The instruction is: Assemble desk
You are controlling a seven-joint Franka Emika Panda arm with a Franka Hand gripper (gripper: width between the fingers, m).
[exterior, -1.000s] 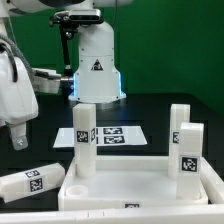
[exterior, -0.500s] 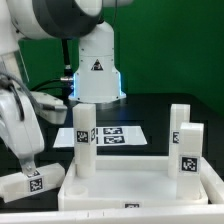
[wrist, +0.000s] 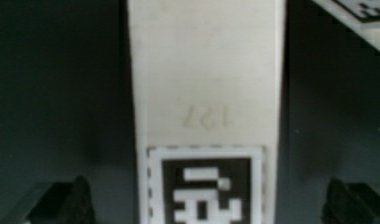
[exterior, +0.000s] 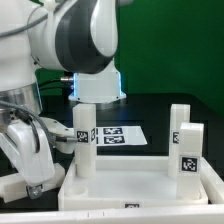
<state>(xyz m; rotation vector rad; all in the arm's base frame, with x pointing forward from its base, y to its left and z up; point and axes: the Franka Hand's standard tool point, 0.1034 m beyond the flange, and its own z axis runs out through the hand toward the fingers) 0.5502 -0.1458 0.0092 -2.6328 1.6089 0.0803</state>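
Observation:
The wide leg is level with my fingers, one beside each of its long sides, so it is now time for my gripper to close on the leg.
The desk top lies at the front of the table with three white tagged legs standing in its corners: one on the exterior view's left and two on the right. A fourth leg lies flat on the black table to the left of the top, and in the exterior view only its end shows beside the arm. My gripper hangs right over this leg, open, with one dark fingertip on each side of it. The exterior view shows the gripper low at the left.
The marker board lies flat behind the desk top. The robot's white base stands at the back. The arm's big links fill the upper left of the exterior view. The black table ends at a green backdrop.
The arm has come down and forward on the exterior view's left until the gripper straddles the lying leg. The jaws stayed open. The desk top and standing legs have not moved.

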